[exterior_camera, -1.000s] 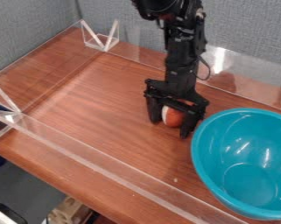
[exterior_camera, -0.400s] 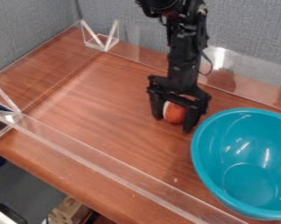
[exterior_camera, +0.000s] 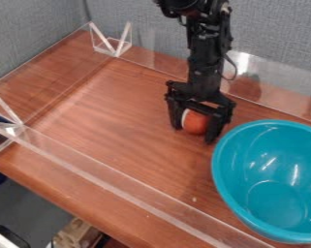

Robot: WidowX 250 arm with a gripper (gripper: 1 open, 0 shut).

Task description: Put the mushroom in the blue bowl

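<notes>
My gripper should close on the mushroom: my fingers reach down on either side of the mushroom's reddish-brown cap [exterior_camera: 194,121] on the tabletop.
The mushroom [exterior_camera: 196,122] rests on the wooden table, its reddish-brown cap showing between the black fingers. My gripper [exterior_camera: 197,124] stands straight down over it, open, one finger on each side of the cap. Whether the fingers touch it I cannot tell. The blue bowl [exterior_camera: 270,177], teal and glossy, sits at the right front, its rim just right of the gripper. Nothing lies inside it.
Low clear acrylic walls [exterior_camera: 80,165] fence the wooden table [exterior_camera: 106,111] on all sides. Two clear triangular brackets stand at the back left corner [exterior_camera: 113,41] and the left edge [exterior_camera: 3,126].
The gripper has shifted slightly right and back around the mushroom, still open. The mushroom has moved with it; the bowl has stayed in place.
</notes>
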